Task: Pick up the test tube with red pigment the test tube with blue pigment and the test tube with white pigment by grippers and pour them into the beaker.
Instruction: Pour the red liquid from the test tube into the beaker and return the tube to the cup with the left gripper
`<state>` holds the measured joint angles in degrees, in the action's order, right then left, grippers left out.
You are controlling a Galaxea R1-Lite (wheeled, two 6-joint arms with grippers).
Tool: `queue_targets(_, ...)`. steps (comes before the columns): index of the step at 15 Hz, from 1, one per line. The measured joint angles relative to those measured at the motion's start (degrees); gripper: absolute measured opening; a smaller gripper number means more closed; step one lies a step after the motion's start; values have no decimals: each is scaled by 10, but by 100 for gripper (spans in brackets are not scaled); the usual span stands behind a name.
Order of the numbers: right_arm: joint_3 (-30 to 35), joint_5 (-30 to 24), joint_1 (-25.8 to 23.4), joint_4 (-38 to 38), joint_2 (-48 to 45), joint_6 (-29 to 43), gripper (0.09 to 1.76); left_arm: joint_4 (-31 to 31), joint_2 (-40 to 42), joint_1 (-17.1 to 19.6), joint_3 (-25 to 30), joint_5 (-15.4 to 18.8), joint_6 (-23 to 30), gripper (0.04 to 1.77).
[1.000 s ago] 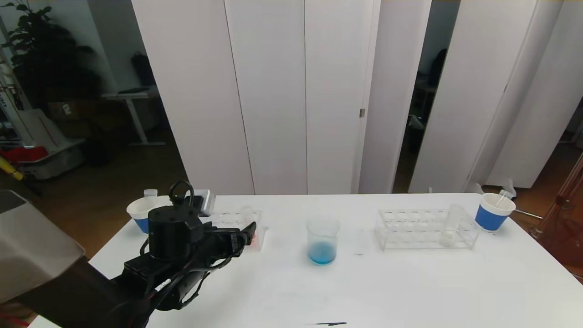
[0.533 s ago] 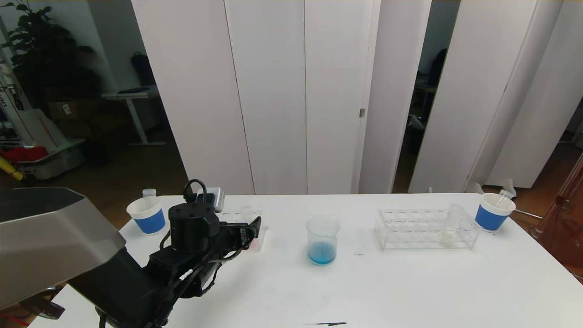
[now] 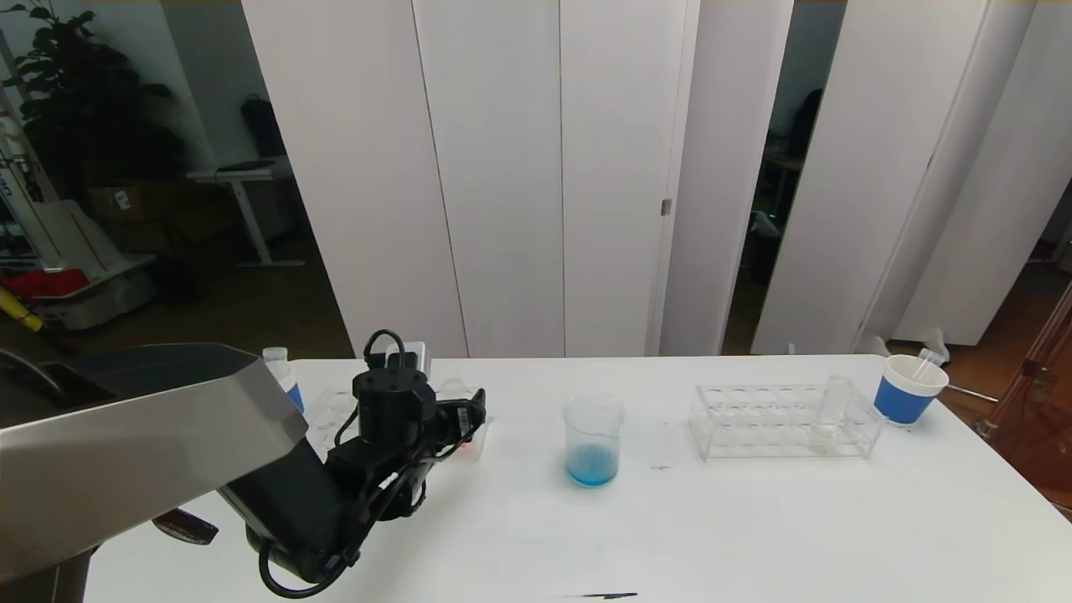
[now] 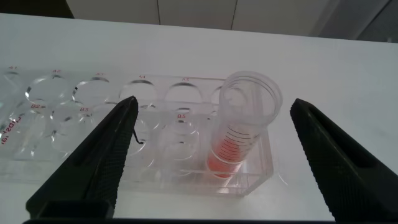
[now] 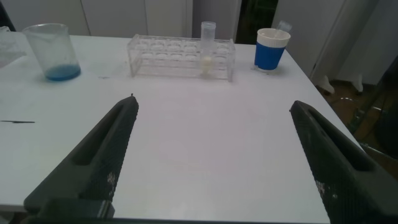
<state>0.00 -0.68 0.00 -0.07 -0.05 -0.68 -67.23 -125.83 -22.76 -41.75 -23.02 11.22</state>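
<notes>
The left gripper's fingers reach only the upper rim (image 4: 250,93) of the test tube, above the red pigment, so the gripper needs to go down before it closes on the test tube.
The test tube with red pigment (image 4: 245,124) stands upright in the end slot of the left clear rack (image 4: 93,130). My left gripper (image 4: 214,104) is open, one finger on each side of the tube and not touching it. In the head view the left gripper (image 3: 471,419) sits at that rack's right end. The beaker (image 3: 593,440) stands mid-table with blue pigment at its bottom. The test tube with white pigment (image 3: 829,414) stands in the right rack (image 3: 754,419). My right gripper (image 5: 212,104) is open and empty above bare table. The test tube with blue pigment is out of view.
A blue paper cup (image 3: 909,389) stands at the far right of the table; another (image 3: 285,381) is mostly hidden behind my left arm. The right wrist view shows the beaker (image 5: 57,53), right rack (image 5: 180,56) and cup (image 5: 272,48). A short black mark (image 3: 599,595) lies near the front edge.
My left arm has moved forward and to the right, bringing the open gripper up to the red tube in the left rack. The arm now covers most of the left blue cup.
</notes>
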Motion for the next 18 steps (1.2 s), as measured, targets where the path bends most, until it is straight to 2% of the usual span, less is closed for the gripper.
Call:
queue_targets(3,0,0,0,0,0,0,175,-13,-24,4,-21,-18,2,175)
queue_targets(9,0,0,0,0,0,0,175,-18,-44,7,-37,-20,1,175)
queue_targets(10,0,0,0,0,0,0,175,-18,-46,7,-39,-20,1,166)
queue_targets(11,0,0,0,0,0,0,175,-16,-47,7,-42,-18,0,143)
queue_targets(12,0,0,0,0,0,0,175,-15,-48,7,-43,-15,-1,106)
queue_targets(13,0,0,0,0,0,0,175,-16,-48,3,-44,-11,-2,58)
queue_targets(14,0,0,0,0,0,0,175,-15,-49,4,-45,-10,-3,44)
queue_targets(16,0,0,0,0,0,0,175,-12,-49,3,-47,-11,-3,73)
queue_targets(17,0,0,0,0,0,0,175,-12,-49,2,-48,-12,-3,61)
queue_targets(18,0,0,0,0,0,0,175,-11,-49,2,-49,-12,-3,58)
